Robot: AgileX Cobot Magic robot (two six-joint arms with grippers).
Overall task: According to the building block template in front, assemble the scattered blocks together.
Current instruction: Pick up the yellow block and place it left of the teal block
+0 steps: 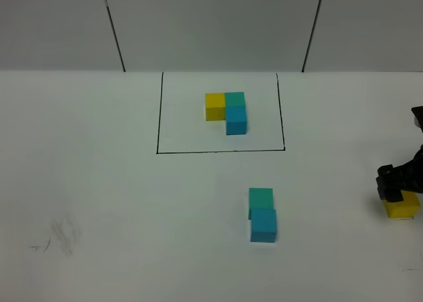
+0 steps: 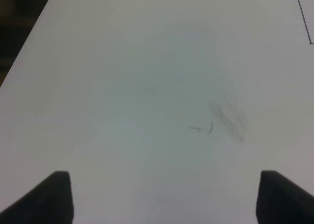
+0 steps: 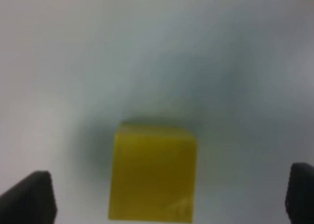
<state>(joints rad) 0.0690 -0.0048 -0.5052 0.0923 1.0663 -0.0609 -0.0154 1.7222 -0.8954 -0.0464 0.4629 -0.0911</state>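
Observation:
The yellow cube has my right gripper's fingers on either side of it, but they are still above its top side. My right gripper needs to lower before it closes on the yellow cube.
The template is a yellow, teal-green and blue L inside a black outline at the back centre. Two scattered blocks sit joined in front of it: a teal-green cube with a blue cube touching its near side. The loose yellow cube sits at the far right. My right gripper hovers over it, open, fingers wide on either side of the yellow cube without touching. My left gripper is open and empty over bare table; it is out of the high view.
A white table carries a faint pencil smudge at the front left, also seen in the left wrist view. The table's far edge meets a grey panelled wall.

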